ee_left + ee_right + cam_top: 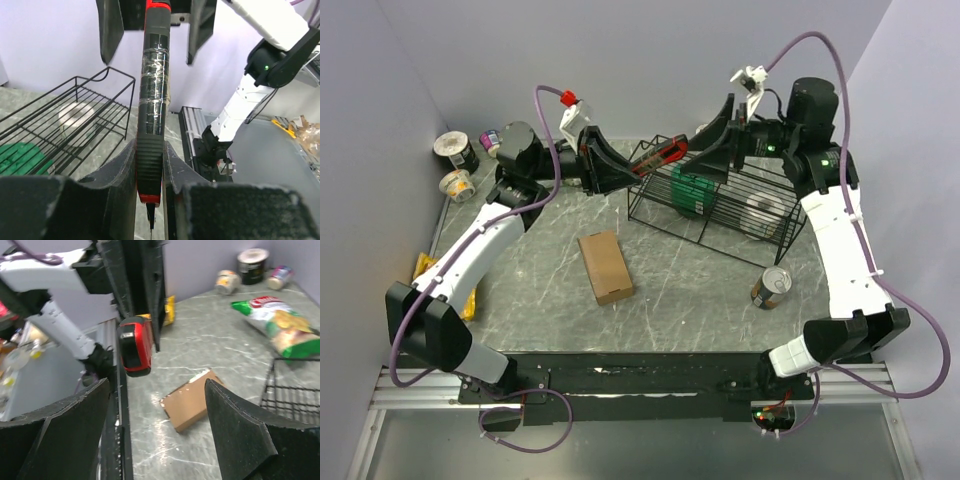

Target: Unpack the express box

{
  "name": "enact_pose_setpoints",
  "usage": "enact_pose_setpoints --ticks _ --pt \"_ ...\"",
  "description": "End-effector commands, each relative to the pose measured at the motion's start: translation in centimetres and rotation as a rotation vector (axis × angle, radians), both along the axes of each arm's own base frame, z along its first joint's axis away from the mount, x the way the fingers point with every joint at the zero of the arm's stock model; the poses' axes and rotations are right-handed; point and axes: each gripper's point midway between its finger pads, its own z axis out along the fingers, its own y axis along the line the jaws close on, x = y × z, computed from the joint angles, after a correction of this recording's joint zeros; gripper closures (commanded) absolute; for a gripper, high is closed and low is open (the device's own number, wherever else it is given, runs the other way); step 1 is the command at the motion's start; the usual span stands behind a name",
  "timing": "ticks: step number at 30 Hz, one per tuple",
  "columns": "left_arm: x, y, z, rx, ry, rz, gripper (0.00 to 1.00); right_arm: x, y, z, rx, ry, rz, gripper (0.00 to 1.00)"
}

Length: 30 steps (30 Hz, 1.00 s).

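Next, my right gripper grabs the black and red cutter by its red end (676,147), to cut the express box (605,267) open.
The express box (605,267), a flat brown carton, lies closed on the table's middle; it also shows in the right wrist view (192,400). My left gripper (620,168) is raised at the back and shut on a red and black utility knife (660,153). In the left wrist view the jaws (150,150) clamp the knife's ribbed end (150,165). My right gripper (710,140) is open and faces the knife's other end (135,345), its fingers (65,430) on either side of it and apart from it.
A black wire basket (720,235) stands at back right with a green packet (692,190) and a tape roll (765,212) inside. A can (772,287) stands near it. A green chip bag (277,327) lies by the basket. Tins (455,150) sit back left.
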Motion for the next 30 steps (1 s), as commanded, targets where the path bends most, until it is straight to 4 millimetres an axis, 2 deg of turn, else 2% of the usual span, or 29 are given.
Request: enact_pose_setpoints --ticks 1,9,18,30 --pt "-2.1 0.0 2.8 -0.052 -0.076 -0.075 0.99 -3.0 1.3 1.8 0.017 -0.096 0.101 0.17" --pt "-1.9 -0.6 1.9 -0.03 -0.073 -0.072 0.99 -3.0 2.9 2.1 -0.02 -0.177 0.126 0.21" --pt "-1.2 -0.9 1.7 -0.031 -0.067 -0.058 0.99 -3.4 4.7 1.0 -0.072 -0.208 0.138 0.31" --pt "-0.8 -1.2 2.4 -0.06 -0.061 -0.053 0.99 -3.0 5.3 0.4 -0.08 -0.193 0.121 0.42"
